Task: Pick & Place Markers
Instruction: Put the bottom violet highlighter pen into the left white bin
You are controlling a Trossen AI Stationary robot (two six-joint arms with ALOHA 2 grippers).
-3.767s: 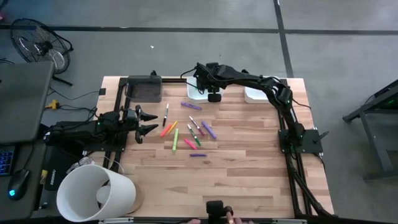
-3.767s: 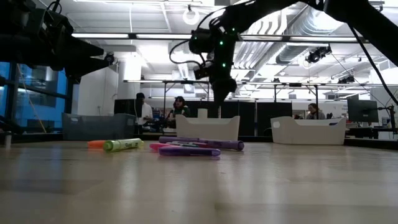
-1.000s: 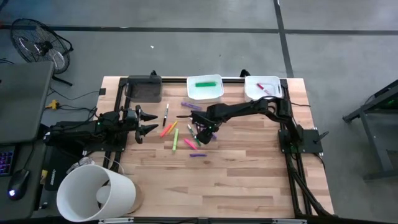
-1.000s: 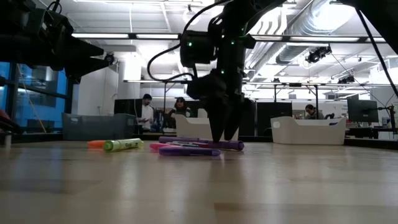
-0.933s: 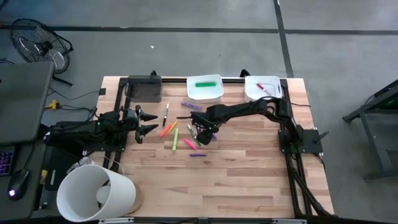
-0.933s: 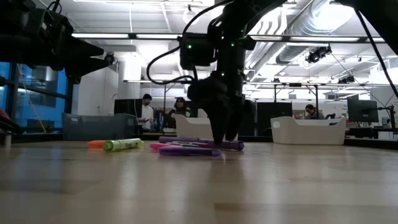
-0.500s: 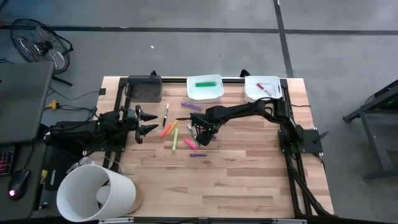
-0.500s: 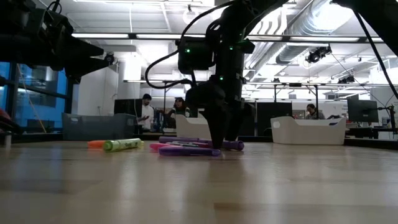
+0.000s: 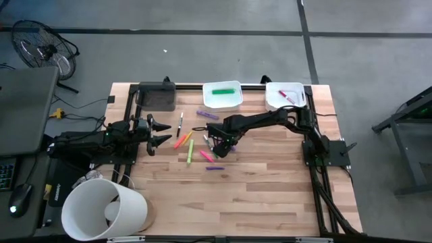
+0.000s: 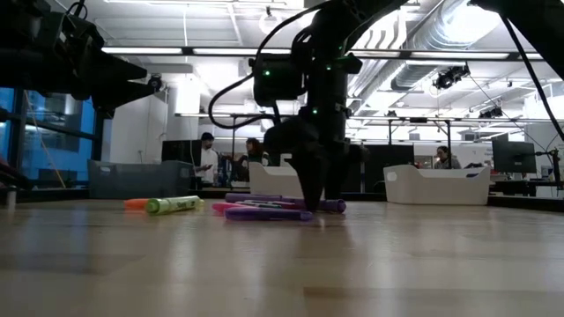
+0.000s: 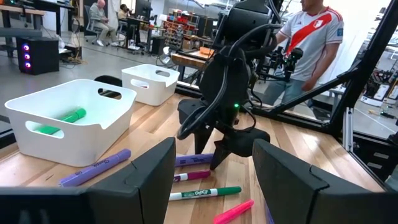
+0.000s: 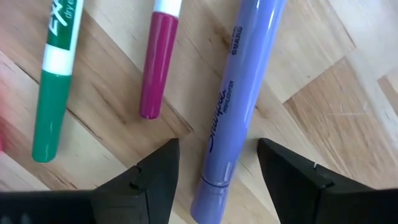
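I should close my right gripper on the purple marker now, because my fingers are low on both sides of it in the right wrist view and would hold it.
My right gripper (image 12: 217,180) is open and low over the marker cluster at the table's middle (image 9: 221,143). Its two fingers stand on either side of a purple marker (image 12: 239,106) that lies flat on the wood, with a gap on both sides. A magenta marker (image 12: 155,62) and a green one (image 12: 53,93) lie beside it. More markers lie around: purple (image 9: 207,115), black (image 9: 180,125), orange and pink (image 9: 181,140), yellow-green (image 9: 190,152), pink (image 9: 206,156). My left gripper (image 9: 160,132) waits open at the table's left edge.
At the far edge stand a white tray (image 9: 223,100) with a green marker in it, a second white tray (image 9: 277,102) with a red one, and a grey bin (image 9: 156,96). A white bucket (image 9: 104,209) sits off the near left corner. A person (image 11: 311,43) stands beyond the table.
My right gripper has come down a little over the purple marker, its fingertips now level with the markers on the table. The markers lie where they were.
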